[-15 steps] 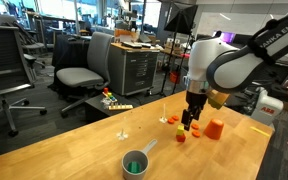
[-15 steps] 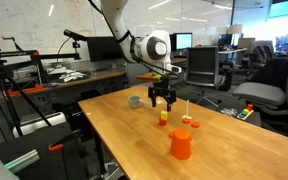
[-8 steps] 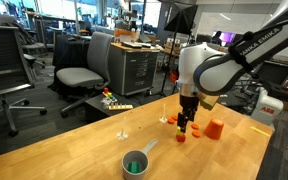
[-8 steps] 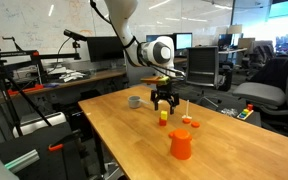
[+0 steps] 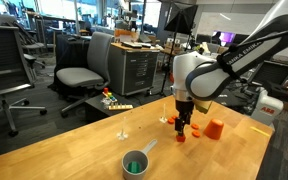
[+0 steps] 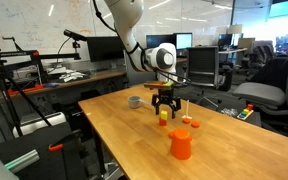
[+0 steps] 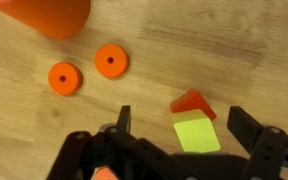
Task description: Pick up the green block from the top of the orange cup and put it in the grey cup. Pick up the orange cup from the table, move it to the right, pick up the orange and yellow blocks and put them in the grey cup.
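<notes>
My gripper needs to go lower before it closes on the yellow block (image 7: 195, 132). The block is between my fingers in the wrist view, but it is below them in an exterior view.
In the wrist view, the yellow block (image 7: 195, 132) lies on top of the red block (image 7: 191, 102). My gripper (image 7: 184, 125) is open, with one finger on each side of the yellow block, not touching it. In both exterior views the gripper (image 5: 181, 124) (image 6: 165, 106) hangs straight down just over the two blocks (image 6: 163, 118). The orange cup (image 5: 215, 129) (image 6: 180, 145) (image 7: 49, 15) stands upside down on the table near the blocks. The grey cup (image 5: 136, 163) (image 6: 134, 101) stands apart, with something green showing inside it in an exterior view.
Two thin upright pins on pale bases stand close to the blocks. Office chairs (image 5: 79, 70) and a metal cabinet (image 5: 136, 70) stand beyond the table's far edge. A toy with coloured blocks (image 5: 112, 101) lies behind the table.
The arm has shifted a little sideways and lower over the yellow and red blocks. The gripper has stayed open. The cups and blocks have not moved.
</notes>
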Tool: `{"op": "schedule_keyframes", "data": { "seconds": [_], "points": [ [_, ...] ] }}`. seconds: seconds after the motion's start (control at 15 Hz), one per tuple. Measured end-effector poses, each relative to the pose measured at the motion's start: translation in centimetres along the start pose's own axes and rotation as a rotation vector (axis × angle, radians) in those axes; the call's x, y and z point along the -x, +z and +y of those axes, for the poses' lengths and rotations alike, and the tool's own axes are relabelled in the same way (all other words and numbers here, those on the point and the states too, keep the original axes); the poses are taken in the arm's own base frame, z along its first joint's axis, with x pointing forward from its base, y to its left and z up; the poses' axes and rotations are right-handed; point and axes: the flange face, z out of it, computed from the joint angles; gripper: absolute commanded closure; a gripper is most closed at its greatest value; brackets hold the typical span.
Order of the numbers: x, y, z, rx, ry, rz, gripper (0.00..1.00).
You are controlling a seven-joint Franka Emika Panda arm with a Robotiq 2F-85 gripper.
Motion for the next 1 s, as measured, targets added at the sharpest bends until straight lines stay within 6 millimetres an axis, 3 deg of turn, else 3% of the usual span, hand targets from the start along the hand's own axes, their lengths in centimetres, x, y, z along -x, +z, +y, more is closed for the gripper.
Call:
{"op": "schedule_keyframes", "data": {
  "seconds": [0.33, 0.4, 0.53, 0.87, 1.0],
  "points": [
    [-0.8, 1.1, -0.1, 0.000, -0.019, -0.009, 0.00],
    [-0.9, 1.3, -0.1, 0.000, -0.022, -0.010, 0.25],
    [-1.1, 1.6, -0.1, 0.000, -0.027, -0.011, 0.32],
    [-1.5, 1.7, 0.2, 0.000, -0.024, -0.008, 0.74],
    [-1.5, 1.6, 0.5, -0.002, -0.019, -0.006, 0.75]
  ]
}}
